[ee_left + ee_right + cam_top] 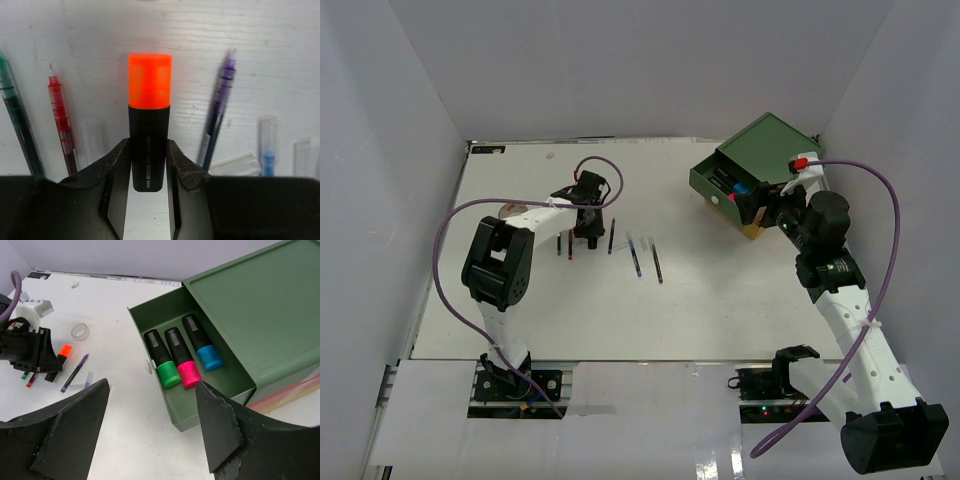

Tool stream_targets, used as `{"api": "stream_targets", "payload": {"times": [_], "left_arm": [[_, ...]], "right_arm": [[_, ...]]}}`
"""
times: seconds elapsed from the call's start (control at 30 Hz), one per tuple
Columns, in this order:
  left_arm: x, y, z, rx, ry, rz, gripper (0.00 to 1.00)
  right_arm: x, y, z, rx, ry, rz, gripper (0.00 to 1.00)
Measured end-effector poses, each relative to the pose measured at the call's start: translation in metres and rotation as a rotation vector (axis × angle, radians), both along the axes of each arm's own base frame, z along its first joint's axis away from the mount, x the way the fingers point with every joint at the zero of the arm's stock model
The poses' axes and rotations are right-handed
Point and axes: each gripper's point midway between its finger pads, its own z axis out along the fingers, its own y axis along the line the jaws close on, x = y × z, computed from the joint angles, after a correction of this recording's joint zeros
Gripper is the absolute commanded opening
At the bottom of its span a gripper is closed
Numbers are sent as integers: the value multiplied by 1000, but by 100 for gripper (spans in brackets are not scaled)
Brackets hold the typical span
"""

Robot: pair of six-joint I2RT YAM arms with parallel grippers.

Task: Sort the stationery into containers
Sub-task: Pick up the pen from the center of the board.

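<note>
My left gripper has the orange-capped marker by its black end (592, 243) (51, 376) between its fingers, and the marker should go in the green drawer next.
A black marker with an orange cap (150, 100) lies on the white table, and my left gripper (149, 150) is shut on its body, both fingers pressed against its sides. From above, that gripper (585, 232) is at the table's left middle. A red pen (62, 125), a green pen (17, 125) and a purple pen (217, 110) lie on either side of it. My right gripper (151, 385) stands open and holds nothing, in front of the chest's pulled-out green drawer (200, 410). Green-capped (167, 371), pink-capped (184, 371) and blue-capped (207, 356) markers lie in that drawer.
The drawer chest (760, 150) sits at the back right. A clear tape roll (80, 331) lies behind the left gripper. More pens (636, 258) lie loose at mid-table, with clear caps beside them. White walls close in the table's left, back and right sides.
</note>
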Motion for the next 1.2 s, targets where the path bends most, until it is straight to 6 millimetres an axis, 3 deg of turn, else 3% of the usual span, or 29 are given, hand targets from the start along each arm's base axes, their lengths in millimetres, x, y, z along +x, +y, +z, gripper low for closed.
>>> {"api": "stream_targets", "payload": {"times": [0.13,0.3,0.4,0.5,0.73,0.97,1.2], "left_arm": [[-1,-19,29,7,-70,-105,18],[-5,-48,108,-39,-281,-313,11],[-19,-62,153,-52,-419,-457,8],[-40,-75,181,-49,-524,-604,7],[-85,-101,187,-54,-600,-910,8],[-106,-116,201,-36,-682,-1069,8],[-122,-122,214,-8,-760,-1162,9]], "right_arm": [[-4,8,0,-8,-5,51,77],[-13,32,5,-5,-6,179,82],[-16,51,12,4,6,271,83],[-19,72,16,19,31,374,83],[-28,123,9,45,144,567,83],[-34,166,-10,49,267,672,82],[-38,194,-18,49,333,736,78]]}}
